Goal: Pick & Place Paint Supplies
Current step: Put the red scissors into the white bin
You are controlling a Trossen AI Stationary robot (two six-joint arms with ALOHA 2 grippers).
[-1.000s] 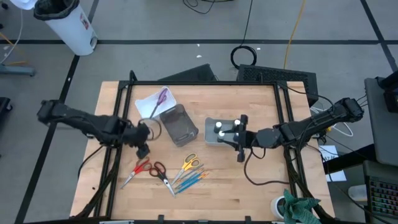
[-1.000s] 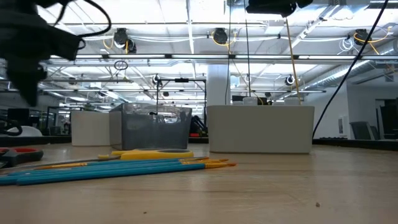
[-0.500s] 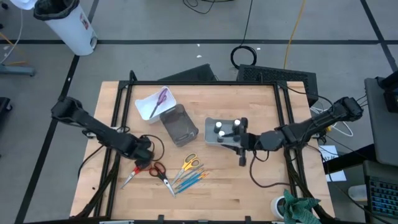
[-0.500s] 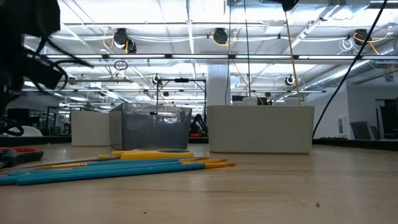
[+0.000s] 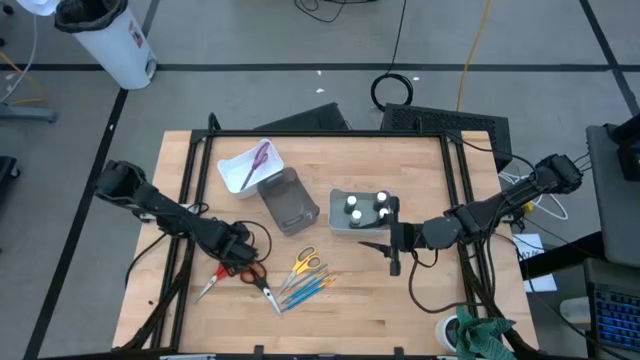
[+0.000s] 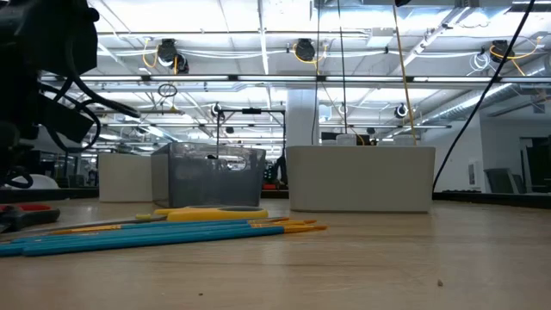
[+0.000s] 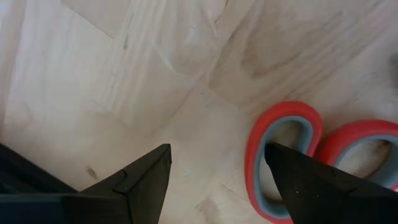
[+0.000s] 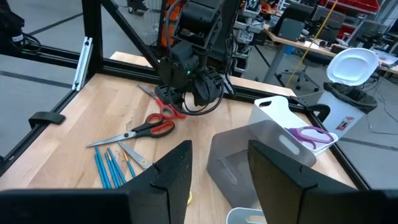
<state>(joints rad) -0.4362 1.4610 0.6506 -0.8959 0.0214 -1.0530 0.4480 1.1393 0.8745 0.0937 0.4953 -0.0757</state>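
My left gripper needs to close on the red scissors now: its fingers are on both sides of the red loop's rim, one inside and one low over the wood.
My left gripper points straight down, open, low over the handles of a pair of red scissors. In the left wrist view, one finger stands at a red handle loop and the other over bare wood. A second pair of red scissors, yellow scissors and blue brushes lie flat nearby. Purple scissors lie in a white tray. White-capped bottles stand in a grey tray. My right gripper hovers open, holding nothing, near that tray. My left gripper comes from above, pointing down, with one finger at the inner edge of the red scissors' handle loop. I cannot tell whether it touches the loop. The scissors lie flat on the table.
A clear grey bin stands between the white tray and the bottle tray. Black frame rails run along the table's left, far and right sides. A white bin stands on the floor beyond the far left corner.
My left gripper has swung toward the table's near edge and come down, tipping to point straight down over the red scissors' handles. It has stayed open. My right gripper has drifted a little toward the near edge, away from the bottle tray.
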